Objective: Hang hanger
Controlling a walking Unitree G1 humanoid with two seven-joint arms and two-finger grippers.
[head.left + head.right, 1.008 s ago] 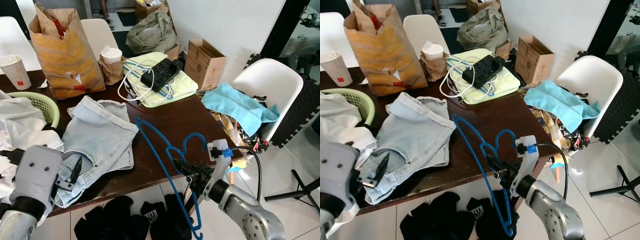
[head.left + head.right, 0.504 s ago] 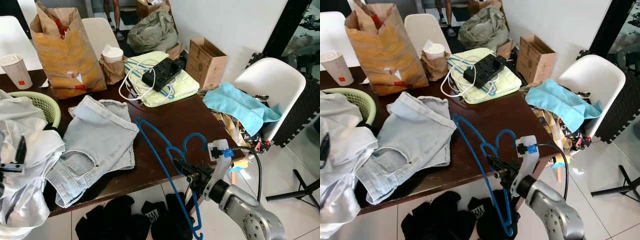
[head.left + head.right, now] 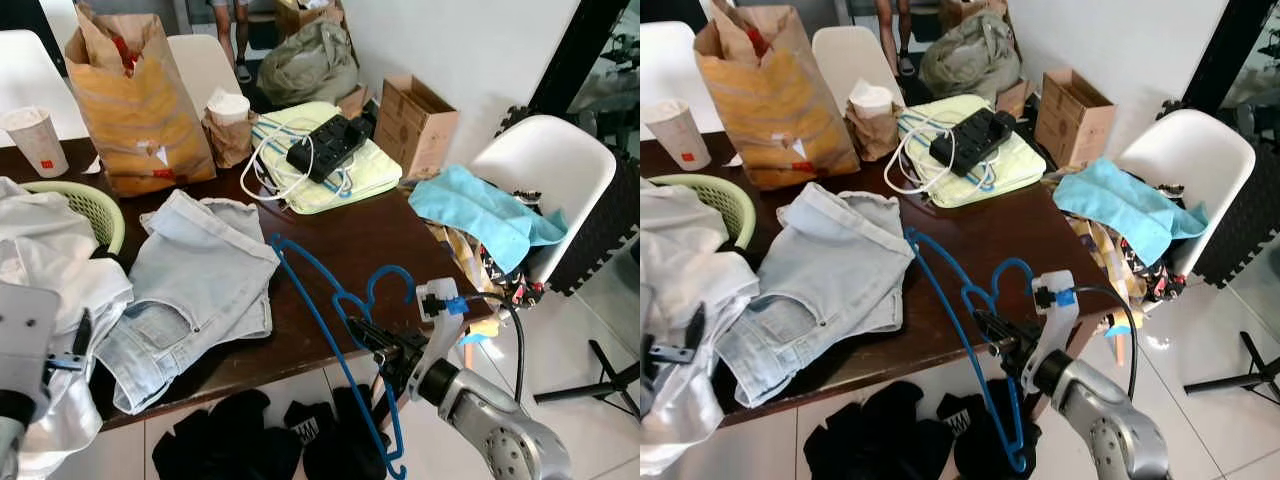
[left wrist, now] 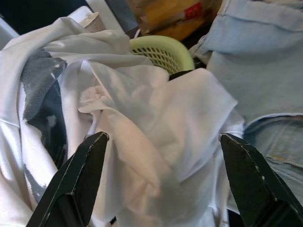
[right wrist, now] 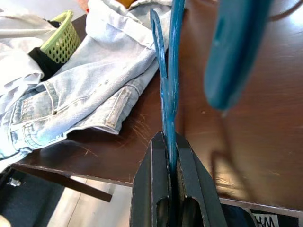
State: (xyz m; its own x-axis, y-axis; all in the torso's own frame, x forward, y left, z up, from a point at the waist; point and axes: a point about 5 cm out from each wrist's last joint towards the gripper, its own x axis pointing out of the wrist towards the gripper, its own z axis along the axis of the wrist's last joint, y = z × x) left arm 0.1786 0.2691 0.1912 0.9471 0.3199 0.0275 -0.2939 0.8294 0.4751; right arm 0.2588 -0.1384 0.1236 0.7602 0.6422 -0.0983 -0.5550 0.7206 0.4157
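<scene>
Next, my left gripper grabs the raised fold, that fold (image 4: 135,142) standing up from the crumpled white garment while the rest of the garment lies slack (image 4: 189,113).
A blue plastic hanger (image 3: 318,318) stands tilted over the front edge of the dark wooden table (image 3: 372,232), its hook (image 3: 390,280) pointing up. My right gripper (image 3: 366,336) is shut on the hanger's neck just off the table edge; the right wrist view has both fingers (image 5: 150,189) pressed against the blue bar (image 5: 169,99). My left gripper (image 4: 161,179) is open at the table's left end, its fingers (image 4: 78,182) spread wide above a crumpled white garment (image 3: 50,260).
Light blue jeans (image 3: 195,270) lie flat mid-table beside a green basket (image 3: 88,205). At the back stand a paper bag (image 3: 135,110), a cup (image 3: 35,140) and a power strip (image 3: 325,145). A white chair (image 3: 545,170) holds turquoise cloth; black clothes (image 3: 240,445) lie on the floor.
My left arm has left the jeans and shifted left onto the white garment. The right gripper and hanger have stayed where they were.
</scene>
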